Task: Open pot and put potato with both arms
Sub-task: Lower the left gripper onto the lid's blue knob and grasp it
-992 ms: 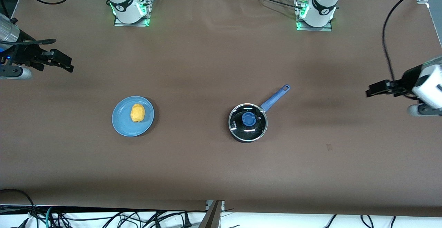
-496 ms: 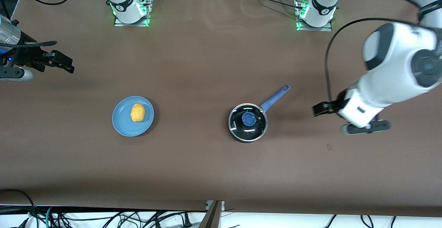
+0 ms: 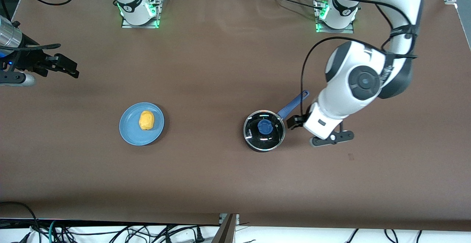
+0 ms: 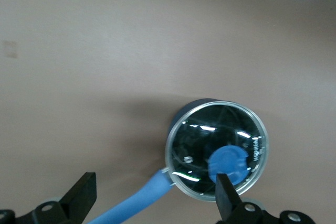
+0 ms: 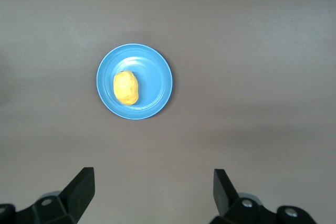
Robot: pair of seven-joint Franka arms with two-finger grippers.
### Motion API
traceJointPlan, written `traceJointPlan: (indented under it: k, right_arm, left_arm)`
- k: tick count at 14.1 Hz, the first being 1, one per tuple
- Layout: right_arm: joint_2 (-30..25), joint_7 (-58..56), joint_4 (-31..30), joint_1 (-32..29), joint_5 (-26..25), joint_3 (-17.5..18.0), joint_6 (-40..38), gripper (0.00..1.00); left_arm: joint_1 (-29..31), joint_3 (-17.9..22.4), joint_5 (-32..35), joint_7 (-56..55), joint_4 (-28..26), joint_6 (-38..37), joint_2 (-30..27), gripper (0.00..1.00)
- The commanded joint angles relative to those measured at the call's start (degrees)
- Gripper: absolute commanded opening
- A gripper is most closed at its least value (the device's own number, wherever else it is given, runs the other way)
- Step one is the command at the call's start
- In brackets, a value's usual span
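Observation:
I need to grab the glass lid's blue knob (image 3: pixel 265 126) with my left gripper next, so that I can open the pot for the potato (image 3: pixel 146 120).
The black pot (image 3: pixel 264 130) stands mid-table with a glass lid and blue knob (image 3: pixel 265 126) on it. Its blue handle (image 3: pixel 293 105) points toward the left arm's base. My left gripper (image 3: pixel 294 121) is open and hovers over the handle beside the lid. In the left wrist view the pot (image 4: pixel 210 135) and handle (image 4: pixel 139 203) lie between my open left gripper (image 4: pixel 155 195). The potato (image 3: pixel 146 120) lies on a light-blue plate (image 3: pixel 129 132); the right wrist view shows the potato (image 5: pixel 126 87) too. My right gripper (image 3: pixel 68 68) is open and waits over the right arm's end of the table; it also shows in the right wrist view (image 5: pixel 152 192).
The brown table (image 3: pixel 206 176) holds only the plate and the pot. The arm bases (image 3: pixel 138 13) stand along the table edge farthest from the front camera. Cables hang below the edge nearest to it.
My left arm has swung in from the left arm's end of the table to just beside the pot's lid. The right arm has barely moved.

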Motion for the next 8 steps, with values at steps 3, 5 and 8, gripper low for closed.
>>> traceJointPlan:
  k: [3,5,8]
  right_arm:
    - [0.66,0.54,1.57,-0.12,-0.32,0.23,-0.35,1.0]
    - [0.66,0.63,1.57,-0.12,-0.32,0.23,-0.35,1.0]
    - [0.66,0.54,1.57,-0.12,-0.32,0.23,-0.35,1.0]
  left_arm:
    - [-5.98,0.93,4.62,-6.62,1.68,8.02,5.74,1.0]
    - [-7.82,1.01,6.41,-8.2,1.86,10.4,7.77,1.0]
    - [-8.97,1.01,9.56,-9.7,2.47,11.2,9.88,1.0]
